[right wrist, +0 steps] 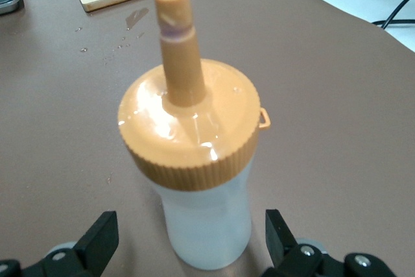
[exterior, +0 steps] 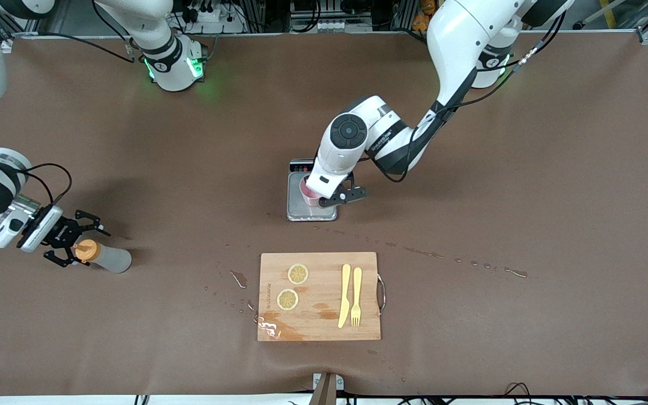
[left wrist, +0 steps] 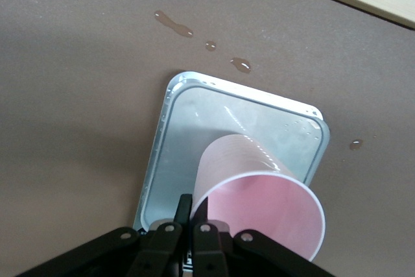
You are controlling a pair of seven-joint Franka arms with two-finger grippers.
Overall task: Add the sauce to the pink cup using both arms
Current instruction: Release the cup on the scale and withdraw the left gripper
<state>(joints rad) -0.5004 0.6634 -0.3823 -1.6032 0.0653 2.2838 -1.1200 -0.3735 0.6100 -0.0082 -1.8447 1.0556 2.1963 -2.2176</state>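
The sauce bottle's orange cap (right wrist: 191, 124) stays free if my right gripper next picks up the sauce bottle by its translucent body (right wrist: 207, 225), as it should to pour the sauce.
The pink cup (exterior: 307, 194) is on the grey scale plate (exterior: 300, 211) at the table's middle. My left gripper (exterior: 325, 198) is shut on the cup's rim. In the left wrist view the two fingers (left wrist: 184, 207) pinch the wall of the cup (left wrist: 259, 205), one inside and one outside, over the scale plate (left wrist: 194, 115). The sauce bottle (exterior: 107, 257), with a translucent body and an orange cap, stands at the right arm's end of the table. My right gripper (exterior: 83, 247) is open with its fingers on either side of the bottle (right wrist: 194, 134), not touching it.
A wooden cutting board (exterior: 318, 318) lies nearer to the front camera than the scale, with two lemon slices (exterior: 297, 274), a yellow knife (exterior: 345, 295) and a fork (exterior: 356, 297) on it. Water drops (exterior: 431, 254) are scattered between the board and the scale.
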